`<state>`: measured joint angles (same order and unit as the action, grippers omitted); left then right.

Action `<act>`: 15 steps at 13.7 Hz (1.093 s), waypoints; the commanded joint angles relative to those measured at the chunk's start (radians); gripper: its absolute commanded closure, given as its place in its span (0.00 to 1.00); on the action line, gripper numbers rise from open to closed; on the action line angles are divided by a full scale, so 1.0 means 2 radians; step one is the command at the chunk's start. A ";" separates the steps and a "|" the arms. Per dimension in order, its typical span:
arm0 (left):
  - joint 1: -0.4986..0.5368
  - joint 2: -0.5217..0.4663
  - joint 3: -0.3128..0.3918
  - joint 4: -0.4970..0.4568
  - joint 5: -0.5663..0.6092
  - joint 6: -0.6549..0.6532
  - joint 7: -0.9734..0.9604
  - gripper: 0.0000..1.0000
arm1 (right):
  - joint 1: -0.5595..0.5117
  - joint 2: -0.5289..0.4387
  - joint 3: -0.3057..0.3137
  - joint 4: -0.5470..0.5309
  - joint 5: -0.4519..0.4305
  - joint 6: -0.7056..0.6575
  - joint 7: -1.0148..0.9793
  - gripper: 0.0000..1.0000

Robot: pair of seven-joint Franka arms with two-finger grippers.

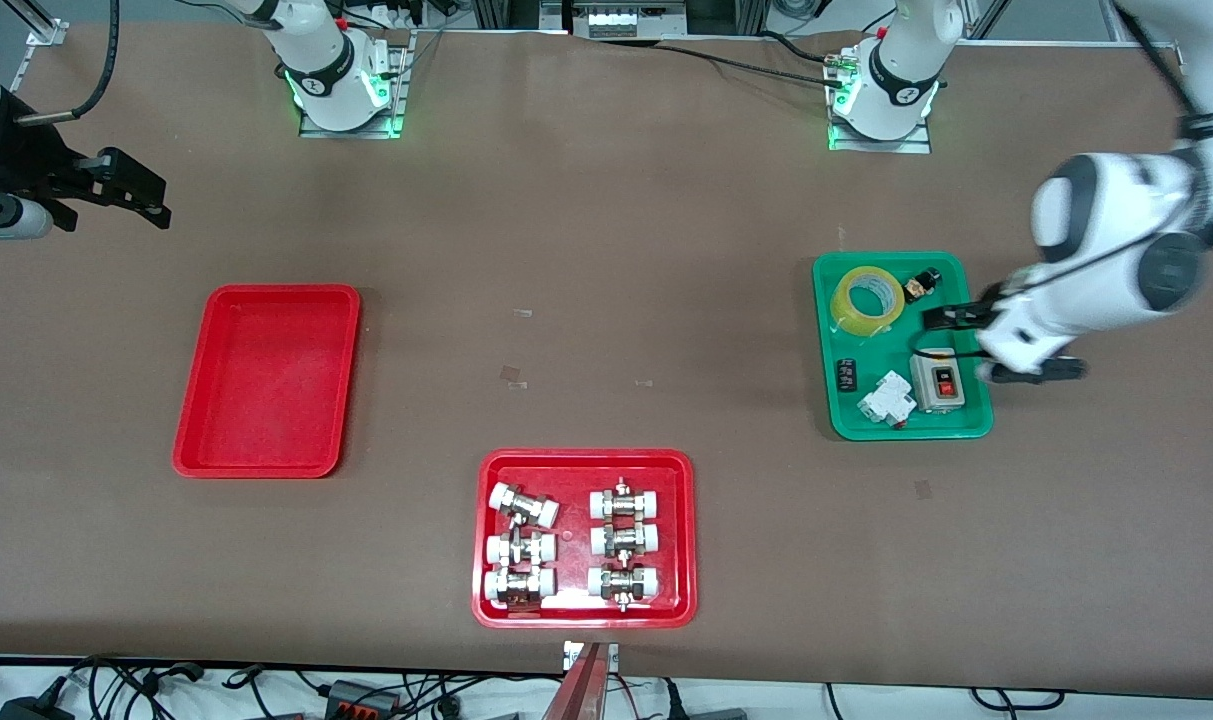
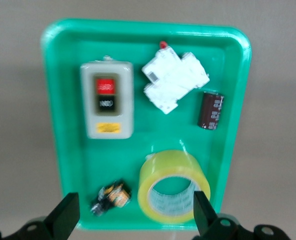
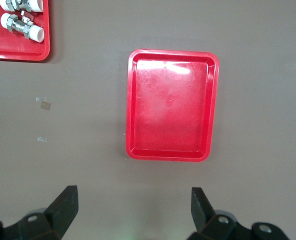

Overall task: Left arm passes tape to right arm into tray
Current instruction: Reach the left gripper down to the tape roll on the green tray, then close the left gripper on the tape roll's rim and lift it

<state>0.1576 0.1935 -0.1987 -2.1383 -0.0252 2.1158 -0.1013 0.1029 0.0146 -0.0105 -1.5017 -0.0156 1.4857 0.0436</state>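
Observation:
The left gripper should grab the yellow tape by its ring side (image 1: 868, 324) (image 2: 190, 170) next, so that it can pass the tape to the right gripper.
The yellow tape (image 1: 867, 301) lies in the green tray (image 1: 911, 432) at the left arm's end of the table, in the tray's corner farther from the front camera. My left gripper (image 1: 996, 345) hangs open and empty above that tray's outer edge. In the left wrist view the tape (image 2: 173, 185) lies below my open left gripper (image 2: 135, 215), by one fingertip (image 2: 202, 210). The plain red tray (image 1: 266, 380) sits empty at the right arm's end. My right gripper (image 1: 116, 215) waits open, high above that end of the table. The right wrist view shows the tray (image 3: 170, 105) and my right gripper (image 3: 133, 210).
The green tray also holds a grey switch box (image 1: 938, 380), a white breaker (image 1: 886, 398), a dark capacitor (image 1: 847, 376) and a small coil part (image 1: 918, 287). A red tray with metal-and-white fittings (image 1: 584, 612) sits mid-table, near the front camera.

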 commanded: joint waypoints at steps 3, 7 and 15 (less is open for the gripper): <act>-0.001 -0.005 -0.011 -0.095 -0.007 0.085 0.002 0.00 | 0.001 -0.002 0.000 0.006 0.003 -0.001 0.008 0.00; -0.001 0.031 -0.010 -0.095 -0.002 0.101 0.002 0.00 | 0.002 -0.004 0.001 0.006 0.003 0.000 0.008 0.00; -0.001 0.044 -0.010 -0.096 0.000 0.113 0.004 0.50 | 0.001 -0.003 0.001 0.006 0.002 -0.001 0.008 0.00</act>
<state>0.1543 0.2818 -0.2150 -2.3290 -0.0250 2.3317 -0.1034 0.1035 0.0090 -0.0102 -1.5011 -0.0155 1.4865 0.0438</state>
